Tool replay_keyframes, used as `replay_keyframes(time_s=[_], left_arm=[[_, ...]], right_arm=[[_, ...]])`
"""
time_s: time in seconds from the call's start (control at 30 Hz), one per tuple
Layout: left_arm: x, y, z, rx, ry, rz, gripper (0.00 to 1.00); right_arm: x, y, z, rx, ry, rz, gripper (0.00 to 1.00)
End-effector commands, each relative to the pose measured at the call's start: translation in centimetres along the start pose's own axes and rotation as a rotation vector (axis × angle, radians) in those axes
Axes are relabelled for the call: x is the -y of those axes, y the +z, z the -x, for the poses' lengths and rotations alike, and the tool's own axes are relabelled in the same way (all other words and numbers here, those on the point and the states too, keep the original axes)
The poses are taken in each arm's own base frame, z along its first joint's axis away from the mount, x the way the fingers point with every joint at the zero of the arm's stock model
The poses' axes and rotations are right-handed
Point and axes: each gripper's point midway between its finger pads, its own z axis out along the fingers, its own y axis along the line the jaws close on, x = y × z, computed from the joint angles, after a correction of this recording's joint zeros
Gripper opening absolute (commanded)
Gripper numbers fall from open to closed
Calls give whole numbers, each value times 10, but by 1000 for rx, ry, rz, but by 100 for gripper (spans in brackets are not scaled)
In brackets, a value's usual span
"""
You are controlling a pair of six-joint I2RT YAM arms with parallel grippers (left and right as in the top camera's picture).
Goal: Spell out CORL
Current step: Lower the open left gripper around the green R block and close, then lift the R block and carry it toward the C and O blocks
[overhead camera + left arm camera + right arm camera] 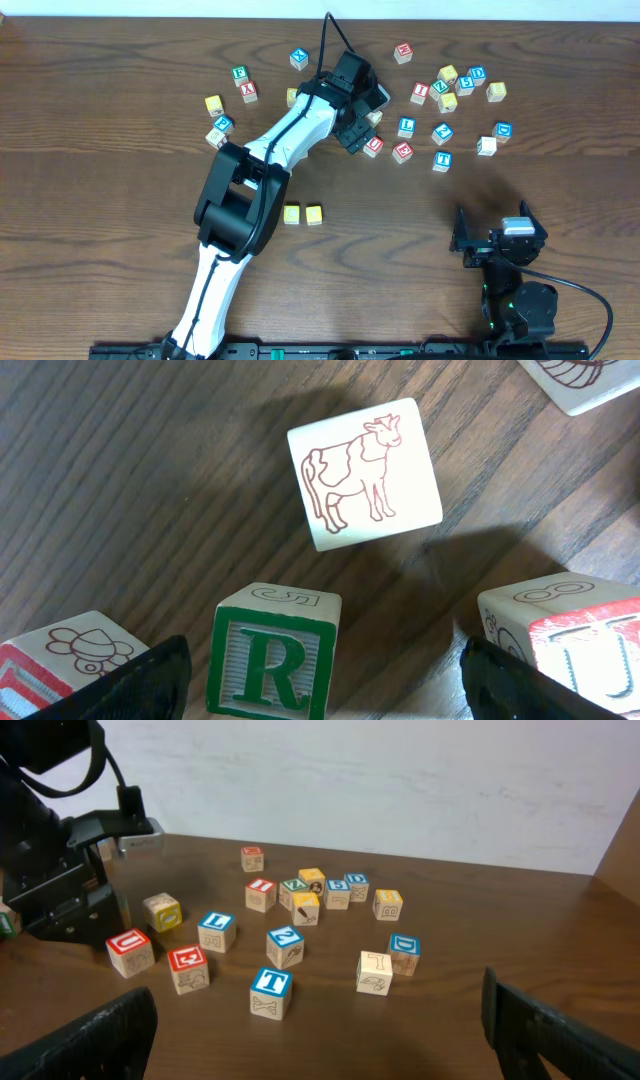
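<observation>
The green R cube (272,660) is between both fingers, level with its sides, so the left gripper should close on the cube now.
The green R cube (272,660) stands on the table between the fingers of my left gripper (325,665), which is open and not touching it. In the overhead view this gripper (357,133) hovers over the block cluster and hides the R cube. Two yellow cubes (292,214) (314,214) sit side by side in the middle of the table. The blue L cube (406,127) lies in the cluster and also shows in the right wrist view (215,930). My right gripper (497,245) (320,1030) is open and empty at the front right.
A cow-picture cube (365,472) lies just beyond the R cube. A red U cube (590,650) (373,145) sits by the right finger and another red cube (50,660) by the left. Several more cubes scatter at the back, with a blue T (441,160) nearer the front.
</observation>
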Motion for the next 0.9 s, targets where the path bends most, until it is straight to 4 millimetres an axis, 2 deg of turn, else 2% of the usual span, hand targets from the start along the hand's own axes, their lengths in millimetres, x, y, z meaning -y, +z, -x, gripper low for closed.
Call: replay_keyframes(time_s=[0.0,0.07,0.23,0.33,0.53,0.87], left_arm=[[2,9,-8,-16,-15,-19,85],[2,9,-8,-17,-15,-19,83],[3,9,-8,-18,-16,-20,61],[3,9,-8,-18,-16,-20,56],[3,9,-8,-18,-16,-20,36],[3,9,-8,-18,-24,-20,26]], right_arm=[[1,0,-1,0,-1,-3,99],[1,0,-1,-1,-1,-3,99],[1,0,-1,0,-1,-3,99],[1,0,-1,0,-1,-3,99],[1,0,-1,-1,-1,-3,99],[1,0,-1,-1,-1,-3,99]])
